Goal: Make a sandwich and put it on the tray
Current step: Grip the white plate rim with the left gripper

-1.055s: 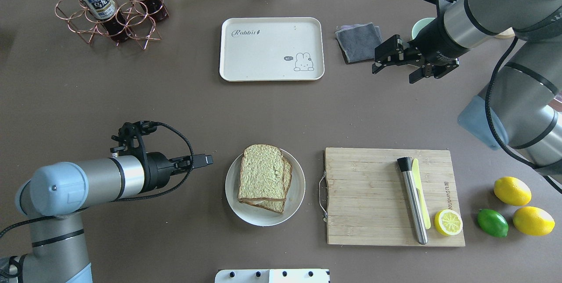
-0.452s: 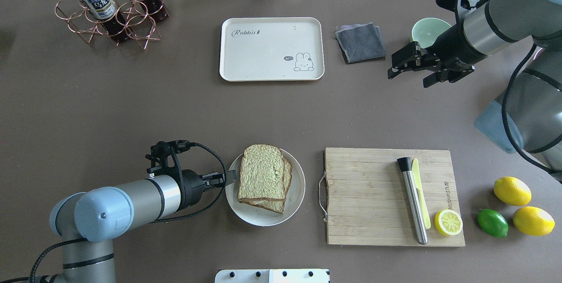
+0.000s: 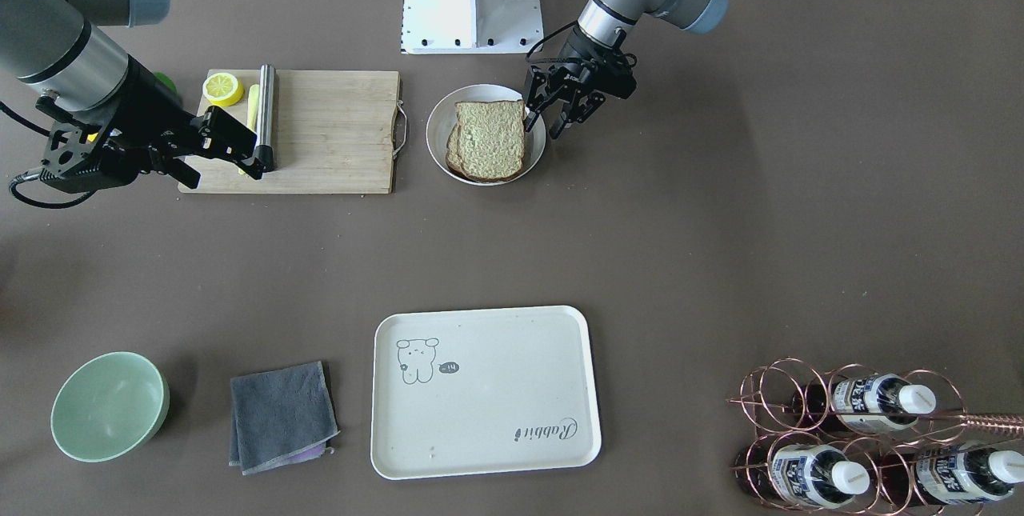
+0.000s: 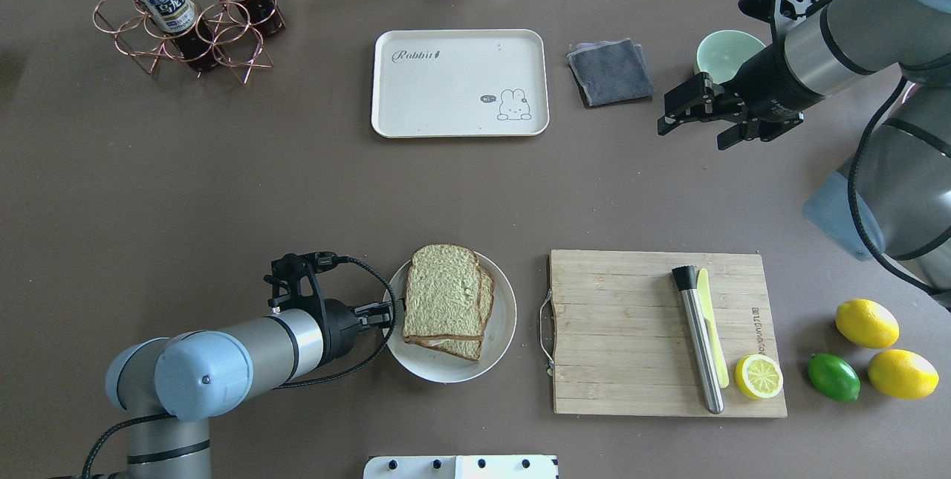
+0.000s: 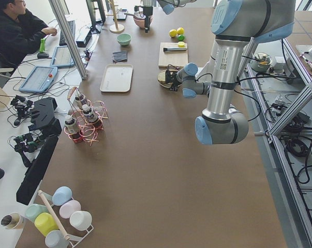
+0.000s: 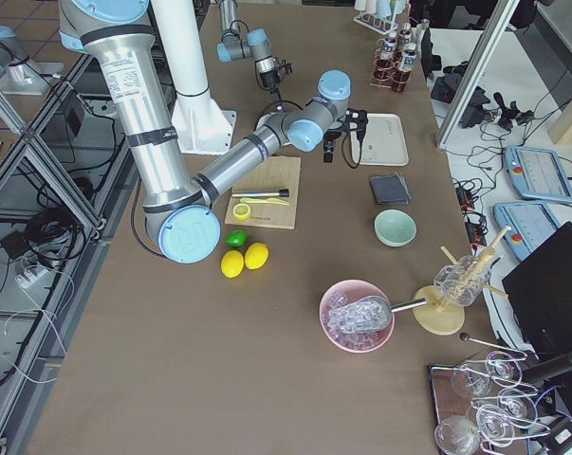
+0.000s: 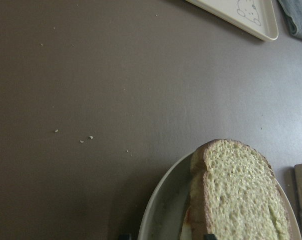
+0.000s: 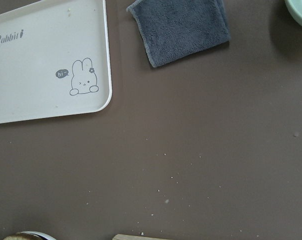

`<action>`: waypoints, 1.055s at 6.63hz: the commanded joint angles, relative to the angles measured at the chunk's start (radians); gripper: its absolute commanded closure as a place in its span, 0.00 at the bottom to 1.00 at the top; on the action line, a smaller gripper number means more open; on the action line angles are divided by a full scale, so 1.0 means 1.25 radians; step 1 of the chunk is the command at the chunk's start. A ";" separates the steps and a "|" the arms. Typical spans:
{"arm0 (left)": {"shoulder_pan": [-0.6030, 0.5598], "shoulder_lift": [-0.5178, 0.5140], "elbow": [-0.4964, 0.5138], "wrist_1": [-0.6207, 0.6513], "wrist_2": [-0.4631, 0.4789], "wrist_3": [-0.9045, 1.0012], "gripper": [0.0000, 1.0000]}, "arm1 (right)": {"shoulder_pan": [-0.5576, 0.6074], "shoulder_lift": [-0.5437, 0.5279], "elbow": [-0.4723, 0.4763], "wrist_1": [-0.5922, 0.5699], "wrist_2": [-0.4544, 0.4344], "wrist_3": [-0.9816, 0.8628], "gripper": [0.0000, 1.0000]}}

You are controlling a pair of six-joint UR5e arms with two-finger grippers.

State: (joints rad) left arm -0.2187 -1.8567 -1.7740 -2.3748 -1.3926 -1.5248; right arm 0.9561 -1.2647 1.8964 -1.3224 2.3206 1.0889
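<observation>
I need to grab the plate by its rim (image 3: 543, 143) with my left gripper next, to bring the sandwich to the cream tray (image 3: 486, 396).
The sandwich (image 4: 443, 293) is two tan bread slices stacked on a round white plate (image 4: 505, 315); only a pale sliver shows between the slices, and no yolk shows. It also shows in the front view (image 3: 490, 138) and the left wrist view (image 7: 241, 200). My left gripper (image 4: 392, 311) is open at the plate's left rim, its fingertips level with the sandwich's near edge. The cream tray (image 4: 446, 93) lies empty at the table's far middle. My right gripper (image 4: 691, 130) is open and empty, above the table right of the tray.
A wooden cutting board (image 4: 617, 330) right of the plate carries a steel muddler (image 4: 698, 338), a yellow knife and a lemon half (image 4: 758, 376). Two lemons and a lime lie further right. A grey cloth (image 4: 609, 70), a green bowl (image 4: 724, 52) and a bottle rack (image 4: 186, 11) stand along the far side.
My left gripper has moved right, from well left of the plate to its rim. My right arm drew back to the right, then nearly stopped. The sandwich has not moved.
</observation>
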 commanded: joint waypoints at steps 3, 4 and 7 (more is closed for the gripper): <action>0.002 -0.002 0.017 0.000 0.001 0.000 0.63 | -0.002 -0.001 0.000 0.000 -0.002 0.003 0.00; 0.002 -0.002 0.018 0.000 0.001 0.000 0.65 | -0.003 -0.001 0.000 0.000 -0.003 0.007 0.00; 0.003 -0.011 0.017 0.000 0.021 0.000 1.00 | -0.003 -0.001 0.001 0.000 -0.002 0.011 0.00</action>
State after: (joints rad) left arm -0.2157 -1.8663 -1.7523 -2.3745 -1.3847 -1.5248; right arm 0.9527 -1.2655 1.8969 -1.3223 2.3175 1.1011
